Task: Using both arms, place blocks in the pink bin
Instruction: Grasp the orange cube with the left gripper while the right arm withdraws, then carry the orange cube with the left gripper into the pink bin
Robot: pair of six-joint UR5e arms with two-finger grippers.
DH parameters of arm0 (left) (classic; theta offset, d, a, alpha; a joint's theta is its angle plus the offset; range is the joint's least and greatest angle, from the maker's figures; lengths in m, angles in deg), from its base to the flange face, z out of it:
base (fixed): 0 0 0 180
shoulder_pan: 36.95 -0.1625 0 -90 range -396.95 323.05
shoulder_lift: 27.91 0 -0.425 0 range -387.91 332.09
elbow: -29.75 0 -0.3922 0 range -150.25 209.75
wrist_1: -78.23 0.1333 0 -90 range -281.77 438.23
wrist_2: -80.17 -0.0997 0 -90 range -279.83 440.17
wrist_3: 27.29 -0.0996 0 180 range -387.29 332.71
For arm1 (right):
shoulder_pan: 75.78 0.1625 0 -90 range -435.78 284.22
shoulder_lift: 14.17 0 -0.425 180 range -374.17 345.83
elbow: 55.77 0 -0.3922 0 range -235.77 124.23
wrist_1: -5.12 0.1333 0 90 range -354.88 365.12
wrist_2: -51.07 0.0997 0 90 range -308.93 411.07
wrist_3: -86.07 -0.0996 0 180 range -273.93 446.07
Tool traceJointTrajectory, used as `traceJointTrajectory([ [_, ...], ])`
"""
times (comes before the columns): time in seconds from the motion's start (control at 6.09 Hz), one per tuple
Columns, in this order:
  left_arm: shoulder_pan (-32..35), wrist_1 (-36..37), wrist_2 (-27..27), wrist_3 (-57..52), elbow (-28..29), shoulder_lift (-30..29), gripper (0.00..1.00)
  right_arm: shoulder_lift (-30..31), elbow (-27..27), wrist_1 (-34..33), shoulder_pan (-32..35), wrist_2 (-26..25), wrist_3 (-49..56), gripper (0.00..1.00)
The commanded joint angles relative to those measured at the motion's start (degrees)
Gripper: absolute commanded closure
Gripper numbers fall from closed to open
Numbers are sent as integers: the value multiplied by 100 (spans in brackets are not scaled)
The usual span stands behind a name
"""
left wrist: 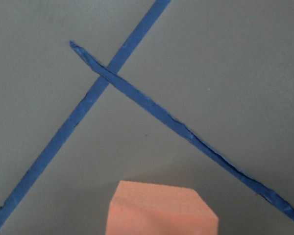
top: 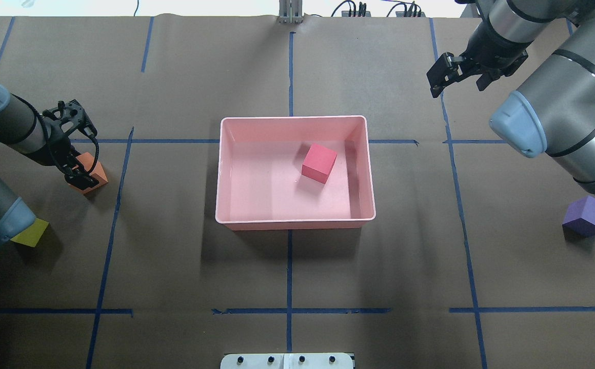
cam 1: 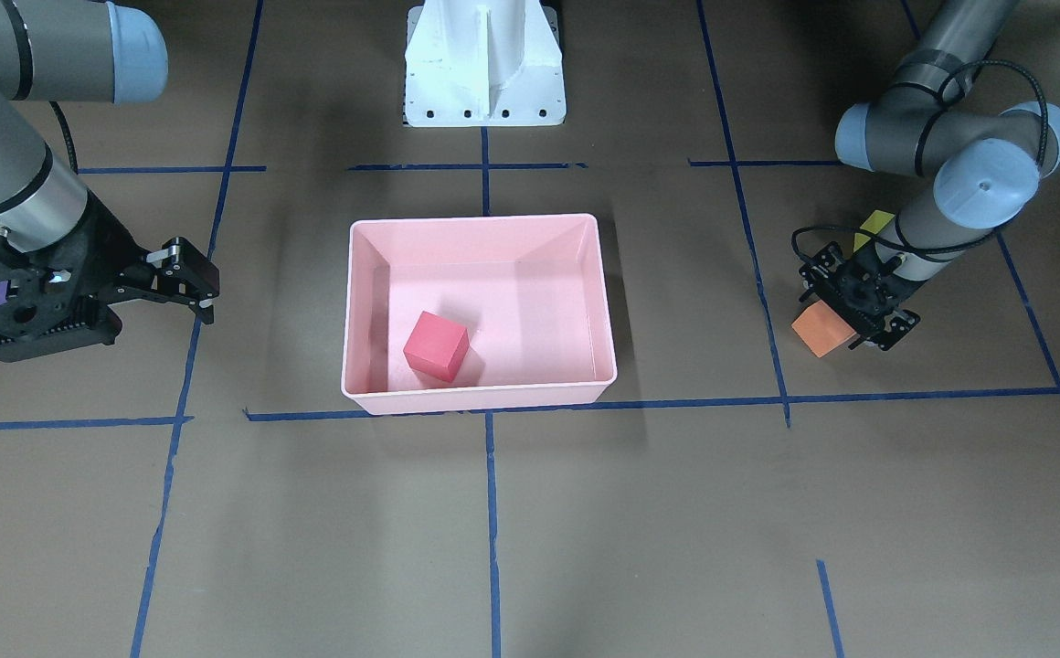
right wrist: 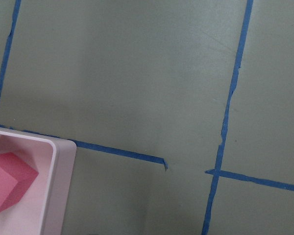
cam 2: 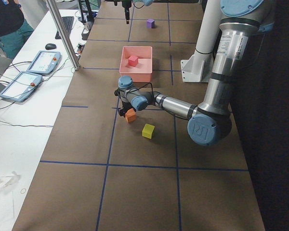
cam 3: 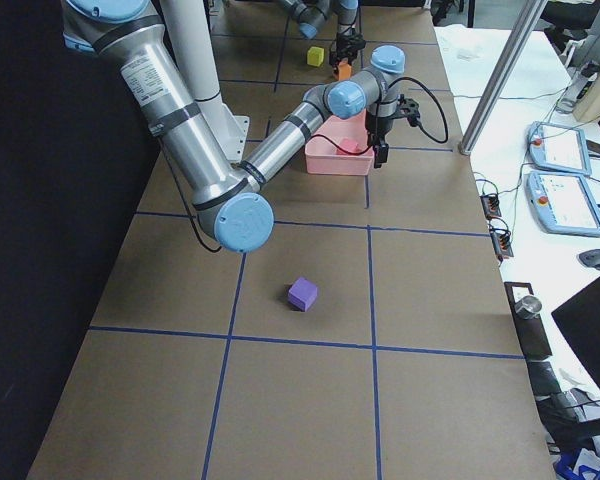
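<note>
My right gripper is to grab the purple block by its opposite sides next, to put it into the pink bin (cam 1: 504, 307).
The pink bin (top: 292, 119) sits mid-table with the red-pink block (top: 319, 163) inside it, towards its right. My left gripper (top: 76, 166) is down at the orange block (top: 91, 168), its fingers on either side of it; the block rests on the table and I cannot tell if the fingers clamp it. The left wrist view shows the orange block (left wrist: 162, 208) at its bottom edge. The yellow-green block (top: 31, 233) lies beside the left arm. My right gripper (top: 459, 84) is open and empty, beyond the bin's far right corner. The purple block (top: 588, 216) lies at the far right.
The white pedestal base (cam 1: 484, 64) stands on the robot's side of the bin. Blue tape lines (top: 290, 266) grid the brown table. A side table with teach pendants (cam 2: 38, 62) and a metal post (cam 2: 62, 33) runs along the operators' edge.
</note>
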Motion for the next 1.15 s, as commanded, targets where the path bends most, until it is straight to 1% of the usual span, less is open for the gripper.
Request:
traceJointTrajectory([
  [0.0,8,83,58,37,-69,-30,59,130,-9,-6,105,0,389,0],
  [0.16,69,93,233,490,-166,-117,60,340,0,38,254,209,748,0],
  [0.33,95,293,217,1164,-428,-361,60,646,9,56,499,367,1387,0],
  [0.49,96,913,200,1728,-779,-738,60,1067,113,64,667,378,1968,0],
  [0.66,78,1919,156,2395,-1269,-1290,60,1428,253,65,860,447,2426,0],
  [0.82,34,2695,147,3202,-1500,-1931,60,1780,333,152,975,439,2848,0],
  [0.99,-123,2886,-106,4097,-1503,-2424,59,2210,351,622,1020,431,2939,0],
])
